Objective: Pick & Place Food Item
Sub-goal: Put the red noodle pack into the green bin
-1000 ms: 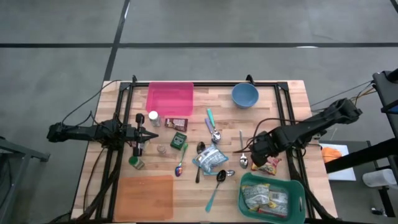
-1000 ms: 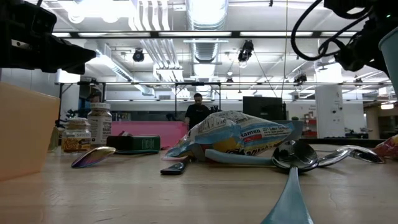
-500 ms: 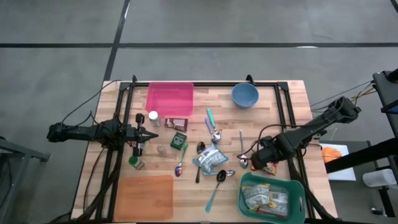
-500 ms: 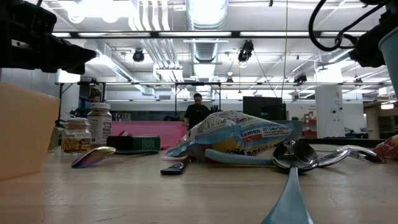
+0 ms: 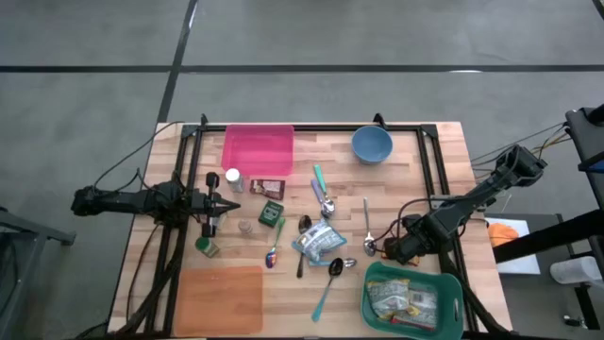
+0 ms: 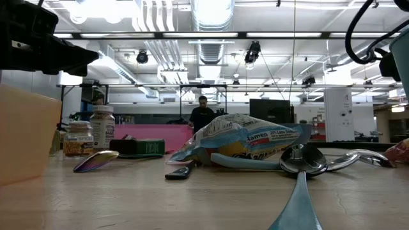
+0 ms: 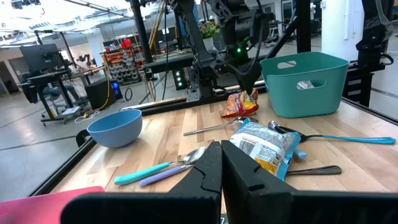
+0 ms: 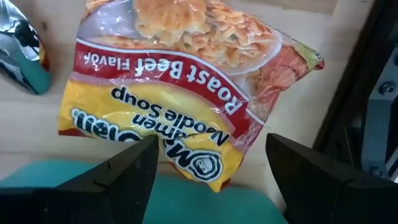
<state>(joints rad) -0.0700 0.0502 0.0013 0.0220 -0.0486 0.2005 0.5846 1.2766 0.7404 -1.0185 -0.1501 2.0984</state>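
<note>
My right gripper picks up the noodle packet by its yellow logo end [image 8: 198, 163] next, to place it in the teal basket.
A red and yellow noodle soup packet [image 8: 180, 93] lies flat on the table by the far wall of the teal basket [image 5: 377, 276], at the table's right. My right gripper [image 8: 211, 146] hangs open above it, pointing down, with a finger on either side of the packet's basket end and clear of it. In the left wrist view the packet [image 7: 239, 104] shows below that gripper [image 7: 249, 84]. My left gripper [image 5: 231, 201] waits shut and level at the table's left. A blue and white noodle packet [image 5: 321, 241] lies in the middle among spoons.
The teal basket holds some packets [image 5: 406, 302]. A blue bowl [image 5: 372, 144] and a pink tray [image 5: 258, 149] lie at the far edge, an orange tray [image 5: 219, 297] near left. Several spoons [image 5: 366, 227], jars [image 5: 233, 178] and small boxes [image 5: 271, 212] crowd the middle.
My right gripper has gone toward the table's near edge and the basket, sunk a little and rolled about its own pointing line. It has stayed open. The packets have not moved.
</note>
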